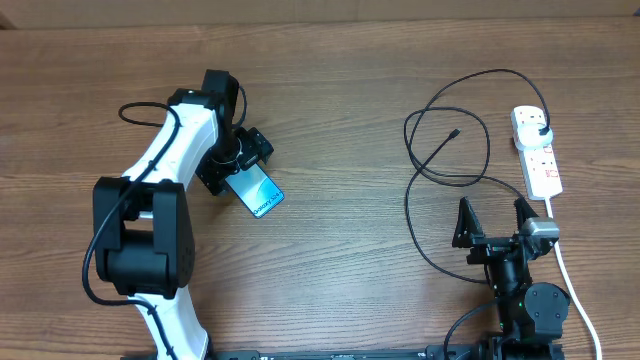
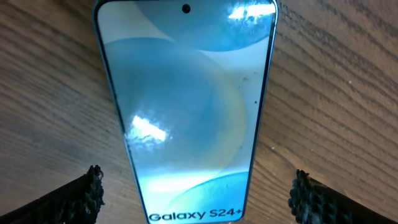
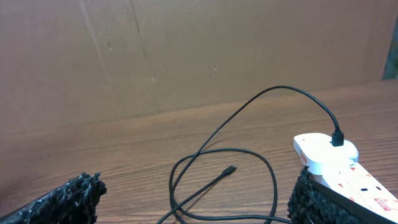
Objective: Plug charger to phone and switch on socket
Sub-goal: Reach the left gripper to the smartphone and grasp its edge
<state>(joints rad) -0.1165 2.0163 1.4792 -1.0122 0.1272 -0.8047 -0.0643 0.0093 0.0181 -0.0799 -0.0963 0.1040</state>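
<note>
It isn't time to close on the phone yet: the fingers are a little above it, and wide wood shows between them and both long edges of the phone. I should first lower my left gripper about 3 cm.
The phone (image 1: 260,194) lies flat at the table's left, its light blue screen (image 2: 186,106) up and showing "Galaxy S24+". My left gripper (image 1: 238,166) hovers open over its upper end, fingertips (image 2: 84,194) standing clear of both long edges. The charger (image 1: 408,200) loops in black on the right; its connector tip (image 1: 455,132) lies free on the wood and its plug (image 1: 541,130) sits in the white socket (image 1: 540,160). My right gripper (image 1: 493,216) is open and empty, just short of the cable loop (image 3: 274,186), with the tip (image 3: 231,169) ahead and the socket (image 3: 326,155) at right.
A white cord (image 1: 572,285) runs from the socket toward the front edge, right of the right arm. A brown cardboard wall (image 3: 186,56) stands behind the table. The left arm's white body (image 1: 150,200) covers the left front.
</note>
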